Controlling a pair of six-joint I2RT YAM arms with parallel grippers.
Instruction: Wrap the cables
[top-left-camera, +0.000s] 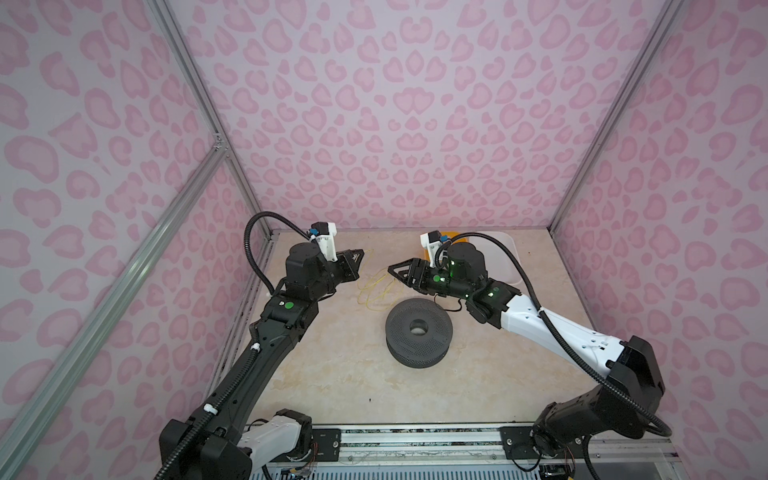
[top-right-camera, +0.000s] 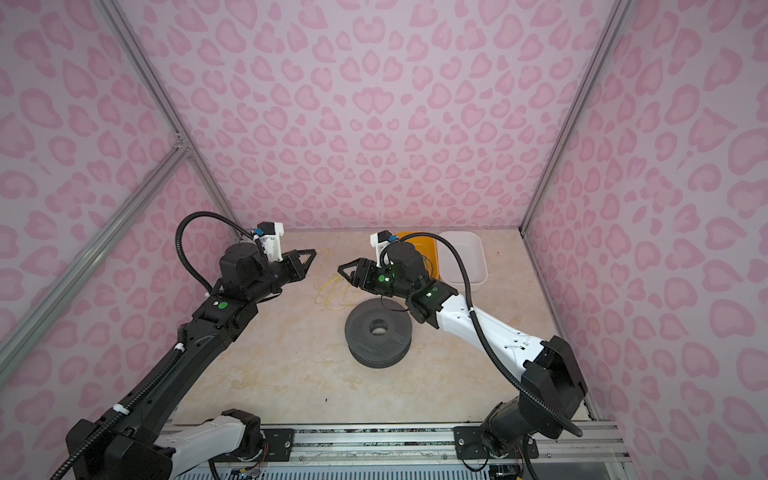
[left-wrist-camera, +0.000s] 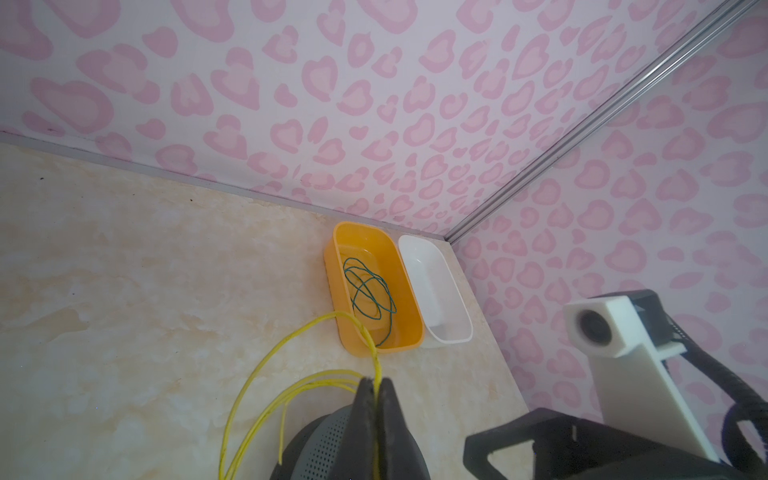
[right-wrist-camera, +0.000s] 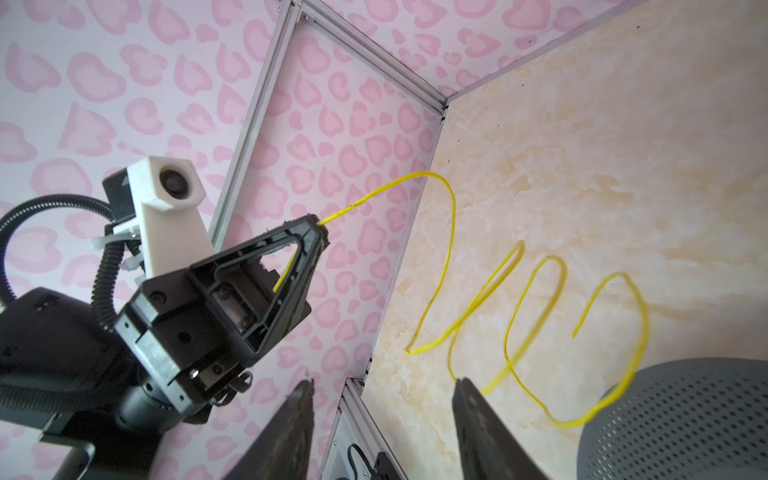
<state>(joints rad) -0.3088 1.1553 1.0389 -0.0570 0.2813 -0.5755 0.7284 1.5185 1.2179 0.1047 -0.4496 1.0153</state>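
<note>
My right gripper should next grab the yellow cable (top-left-camera: 371, 291) (right-wrist-camera: 534, 340) by its loops, so the cable's end in my left gripper stays free to wrap.
A thin pale yellow cable (top-left-camera: 371, 291) (top-right-camera: 328, 291) hangs in loose loops in the air between the two grippers. My left gripper (top-left-camera: 362, 252) (left-wrist-camera: 375, 380) is shut on one end of it, and the wire hangs from its tips (right-wrist-camera: 318, 222), clear of the table. My right gripper (top-left-camera: 391, 269) (right-wrist-camera: 384, 381) stands open just above the loops (right-wrist-camera: 540, 299), with nothing between its fingers. A dark green cable (left-wrist-camera: 368, 286) sits coiled inside the orange bin (left-wrist-camera: 365, 347) at the back. A dark grey perforated spool (top-left-camera: 417, 332) (top-right-camera: 378, 332) lies flat in front of the yellow loops.
A white bin (left-wrist-camera: 449, 307) (top-right-camera: 465, 257) stands beside the orange bin (top-right-camera: 430, 249) in the back right corner. Pink patterned walls with aluminium frame posts close in the table on three sides. The arm bases sit on a rail along the front edge.
</note>
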